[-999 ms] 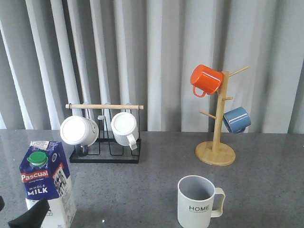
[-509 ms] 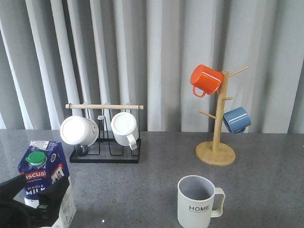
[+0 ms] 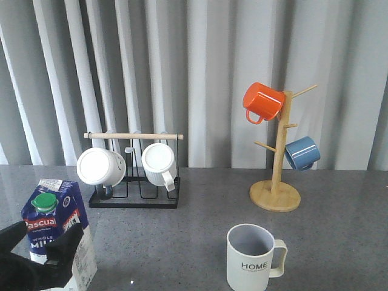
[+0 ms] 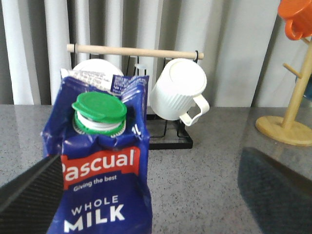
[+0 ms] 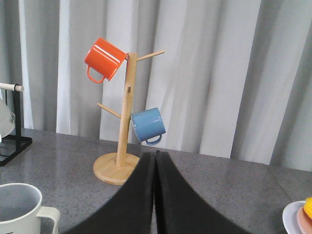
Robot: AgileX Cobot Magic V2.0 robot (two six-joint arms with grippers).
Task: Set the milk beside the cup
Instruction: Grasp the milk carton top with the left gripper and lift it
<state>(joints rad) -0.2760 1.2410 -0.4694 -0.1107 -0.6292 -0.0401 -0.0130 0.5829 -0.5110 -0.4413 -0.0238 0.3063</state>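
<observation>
My left gripper moves toward the milk carton, then closes on it, since its fingers are off-centre, short of the carton's sides, and closing now would miss.
The milk, a blue-and-white carton with a green cap, stands at the table's near left. It fills the left wrist view as the milk, with its front creased. My left gripper is open, its black fingers showing on the near side of the carton. In the left wrist view the left gripper has one finger right beside the carton and the other far off it. The cup, a pale mug lettered "HOME", stands near the front centre-right; the right wrist view shows the cup at its corner. My right gripper is shut on nothing.
A black wire rack with a wooden bar holds two white mugs behind the milk. A wooden mug tree with an orange mug and a blue mug stands behind the cup. A plate shows at the right wrist view's edge.
My left gripper has come up into view at the carton's near side, its fingers spread. The carton has shifted slightly to the left. The cup has not moved.
</observation>
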